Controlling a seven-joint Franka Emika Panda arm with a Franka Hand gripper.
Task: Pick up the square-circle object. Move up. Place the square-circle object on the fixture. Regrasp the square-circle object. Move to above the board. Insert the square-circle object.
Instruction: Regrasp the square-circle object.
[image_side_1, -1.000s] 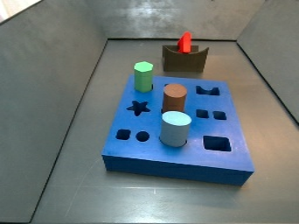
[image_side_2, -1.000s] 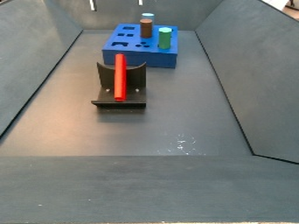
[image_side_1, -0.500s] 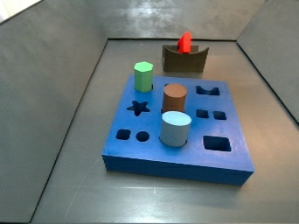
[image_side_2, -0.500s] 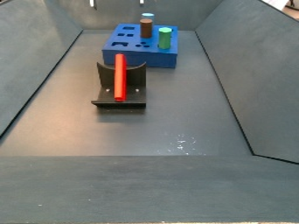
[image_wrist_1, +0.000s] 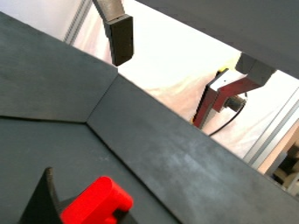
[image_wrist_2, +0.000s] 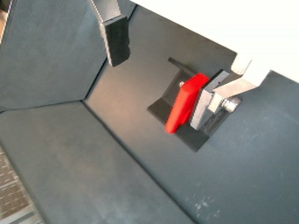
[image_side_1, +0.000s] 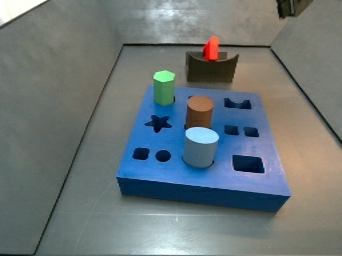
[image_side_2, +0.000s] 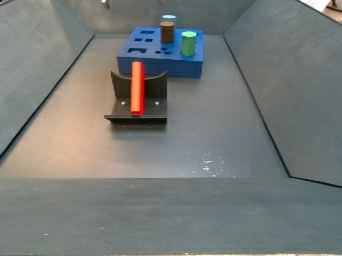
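My gripper will next grab the square-circle object by its end that stands out of the fixture, so its other end stays free to go into the board (image_side_1: 171, 138).
The red square-circle object (image_side_1: 211, 47) leans in the notch of the dark fixture (image_side_1: 211, 70), behind the blue board (image_side_1: 171, 138). In a side view the object (image_side_2: 136, 85) leans in the fixture (image_side_2: 158, 92), with the board (image_side_2: 144, 50) beyond. My gripper (image_wrist_2: 176, 61) is open and empty, high above the floor and apart from the object (image_wrist_2: 184, 103) and the fixture (image_wrist_2: 163, 115). A wrist view shows my gripper (image_wrist_1: 184, 57) with the object's tip (image_wrist_1: 100, 203) and the fixture's edge (image_wrist_1: 45, 197) far from the fingers. A dark part of my gripper (image_side_1: 287, 6) shows in a side view's corner.
A green hexagonal peg (image_side_1: 163, 87), a brown cylinder (image_side_1: 199, 110) and a pale blue cylinder (image_side_1: 201, 147) stand in the board. Star, round and square holes show in its top. Grey sloping walls (image_side_1: 67, 90) close the floor in.
A dark part of my gripper has come into view at a side view's top right corner. The object, fixture and board have not moved.
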